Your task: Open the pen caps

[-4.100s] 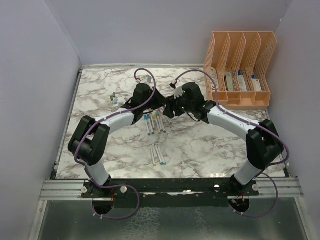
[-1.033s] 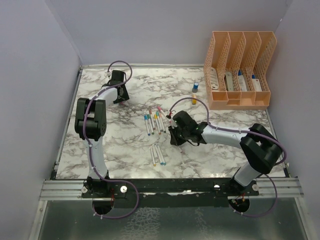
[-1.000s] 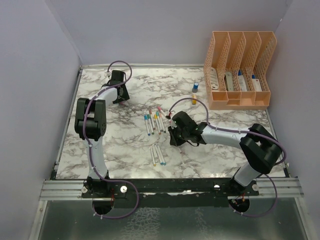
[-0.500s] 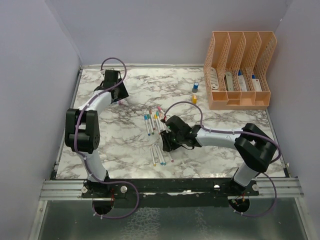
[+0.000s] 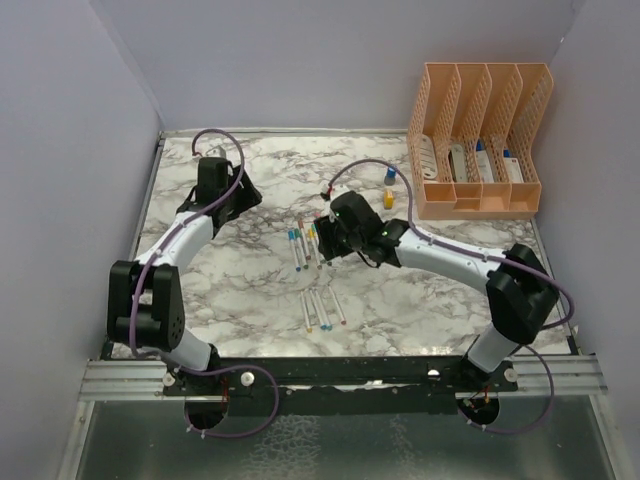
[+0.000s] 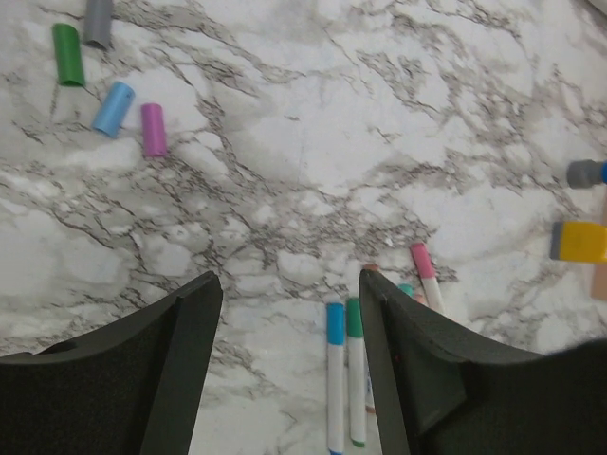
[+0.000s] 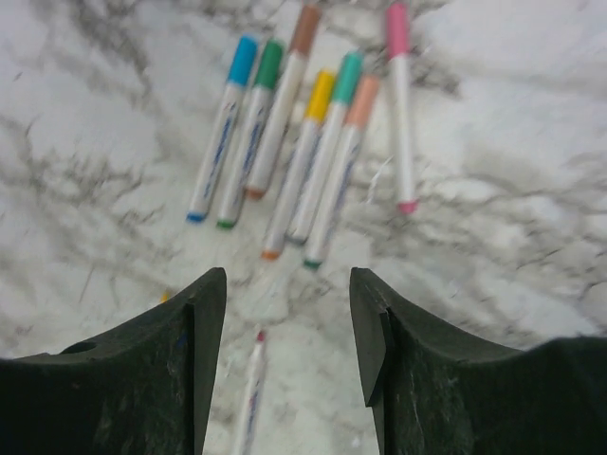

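Note:
I will next grab the pink-capped pen by its white body (image 7: 403,131) with my right gripper, so the pink cap stays free for my left gripper to open.
Several capped pens (image 7: 302,161) lie side by side in a fan, with blue, green, brown, yellow, teal, orange and pink caps; the top view shows this group (image 5: 305,245) mid-table. My right gripper (image 7: 287,284) hovers open above them (image 5: 330,238), holding nothing. An uncapped pen (image 7: 248,398) lies below its jaws, one of the uncapped pens (image 5: 322,310) nearer the arms. Loose pen caps lie together: green (image 6: 66,54), grey (image 6: 98,19), blue (image 6: 114,108), pink (image 6: 153,129). My left gripper (image 6: 289,284) is open and empty, at the back left (image 5: 236,196).
A peach file organizer (image 5: 480,140) with white-and-blue items stands at the back right. Two stubby bottles, blue (image 5: 390,175) and yellow (image 5: 388,198), stand left of it. The yellow bottle (image 6: 579,241) also shows at the left wrist view's right edge.
My right gripper opened, left a pen with the near group and moved back over the capped pens. My left gripper opened wider and its arm swung left.

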Robot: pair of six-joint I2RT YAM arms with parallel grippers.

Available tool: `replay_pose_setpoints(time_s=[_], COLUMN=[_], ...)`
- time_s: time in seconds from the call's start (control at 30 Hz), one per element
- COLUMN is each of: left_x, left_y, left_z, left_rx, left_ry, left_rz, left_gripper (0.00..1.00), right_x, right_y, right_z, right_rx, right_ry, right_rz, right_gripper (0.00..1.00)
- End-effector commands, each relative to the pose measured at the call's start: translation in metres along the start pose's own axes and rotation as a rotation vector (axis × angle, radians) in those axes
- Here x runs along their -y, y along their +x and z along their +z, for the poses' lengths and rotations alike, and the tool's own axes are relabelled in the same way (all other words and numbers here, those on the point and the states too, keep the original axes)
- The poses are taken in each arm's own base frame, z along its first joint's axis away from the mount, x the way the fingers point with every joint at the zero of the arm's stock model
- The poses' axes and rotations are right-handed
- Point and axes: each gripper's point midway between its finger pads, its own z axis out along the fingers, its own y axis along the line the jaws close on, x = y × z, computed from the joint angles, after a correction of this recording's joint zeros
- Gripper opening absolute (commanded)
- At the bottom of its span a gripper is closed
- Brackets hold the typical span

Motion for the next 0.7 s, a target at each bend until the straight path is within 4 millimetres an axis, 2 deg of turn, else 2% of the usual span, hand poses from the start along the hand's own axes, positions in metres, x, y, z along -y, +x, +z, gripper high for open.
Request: replay_pose_setpoints(time_s=[0.0,0.07,0.17,0.23,0.27,0.4,0.67], left_x=[0.044,0.05,0.057,0.059,0.061,0.061,0.061], left_y=[-0.009,-0.001,0.009,0.014,0.016,0.018,0.016], left_z=[-0.031,-0.036,-0.043,-0.047,-0.048,-0.054,-0.06], left_rx=[0.077,0.064,0.059,0.059,0.059,0.063,0.08], left_ry=[0.203,0.243,0.3,0.322,0.333,0.343,0.345], left_rz=[-0.035,-0.054,-0.08,-0.098,-0.103,-0.107,-0.118], left_gripper=[0.67,0.73,0.81,0.97,0.99,0.99,0.99], right_x=[0.064,0.081,0.092,0.096,0.096,0.096,0.092], right_y=[-0.027,-0.037,-0.048,-0.052,-0.053,-0.049,-0.033], right_z=[0.023,0.033,0.05,0.061,0.065,0.081,0.099], right_rx=[-0.003,-0.012,-0.018,-0.028,-0.034,-0.069,-0.116], right_ry=[0.195,0.225,0.223,0.22,0.215,0.188,0.155], right_rz=[-0.124,-0.153,-0.17,-0.172,-0.172,-0.17,-0.163], right_gripper=[0.54,0.54,0.54,0.54,0.54,0.53,0.5])
